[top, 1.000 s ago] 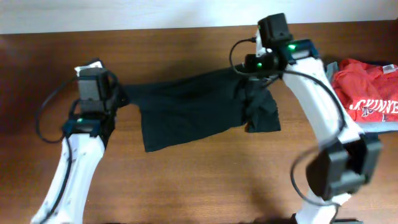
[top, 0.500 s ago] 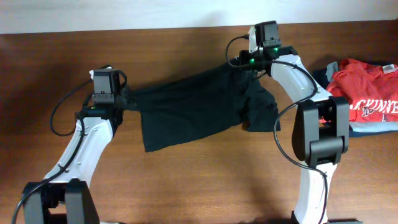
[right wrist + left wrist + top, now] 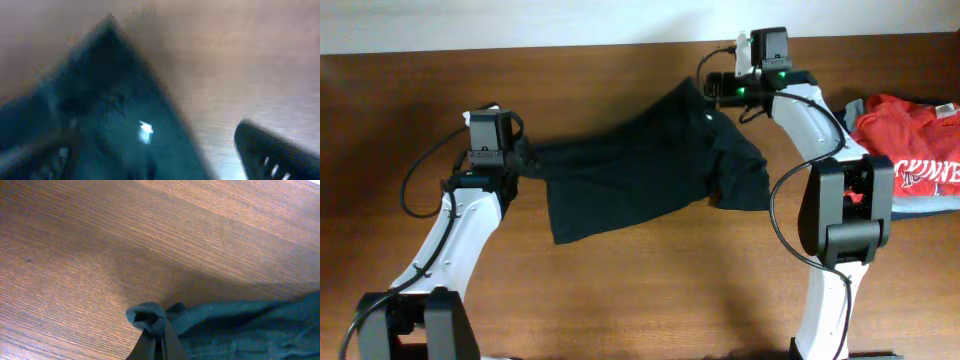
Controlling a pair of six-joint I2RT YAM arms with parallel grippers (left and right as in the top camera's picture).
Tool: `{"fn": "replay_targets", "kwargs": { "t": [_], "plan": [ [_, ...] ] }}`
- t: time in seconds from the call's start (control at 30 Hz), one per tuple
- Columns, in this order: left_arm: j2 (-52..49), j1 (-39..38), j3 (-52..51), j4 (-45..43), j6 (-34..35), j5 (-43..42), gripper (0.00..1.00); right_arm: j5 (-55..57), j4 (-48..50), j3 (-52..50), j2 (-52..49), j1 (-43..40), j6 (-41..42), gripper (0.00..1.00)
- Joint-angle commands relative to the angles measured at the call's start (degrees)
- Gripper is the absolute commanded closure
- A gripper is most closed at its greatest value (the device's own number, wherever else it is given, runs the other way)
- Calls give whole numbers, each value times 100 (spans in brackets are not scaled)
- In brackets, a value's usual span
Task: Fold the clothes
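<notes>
My right gripper grabs the black T-shirt by the folds in front of its back corner next, opposite my left gripper's hold, to spread the T-shirt for folding.
The clothes, a black T-shirt, lie spread across the middle of the wooden table, with one pointed corner reaching toward the back. My left gripper is at the shirt's left edge. In the left wrist view its fingers are shut on a bunched fold of the shirt. My right gripper hovers by the back corner with its jaws wide apart. The blurred right wrist view shows the shirt's corner with a small white label below the open gripper, and one dark finger off to the right.
A red shirt with white lettering lies at the right edge on top of folded grey and blue garments. Bare wooden table stretches in front of the black shirt. The table's back edge runs just behind the right gripper.
The right gripper has opened and let go of the shirt's back corner, which now lies on the table; the gripper shifted slightly right. The left gripper still holds its edge.
</notes>
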State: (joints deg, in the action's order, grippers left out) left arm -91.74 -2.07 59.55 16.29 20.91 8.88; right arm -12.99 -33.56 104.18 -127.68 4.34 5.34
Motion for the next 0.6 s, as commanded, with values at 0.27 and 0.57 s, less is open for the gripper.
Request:
{"fn": "replay_targets", "kwargs": {
  "t": [0.27,0.57],
  "plan": [
    [-35,20,-48,-48,94,61,99,-820,-1521,415,299,433,-46,21],
    [-35,20,-48,-109,96,59,99,636,-1757,114,122,1217,1456,42]
  ]
}}
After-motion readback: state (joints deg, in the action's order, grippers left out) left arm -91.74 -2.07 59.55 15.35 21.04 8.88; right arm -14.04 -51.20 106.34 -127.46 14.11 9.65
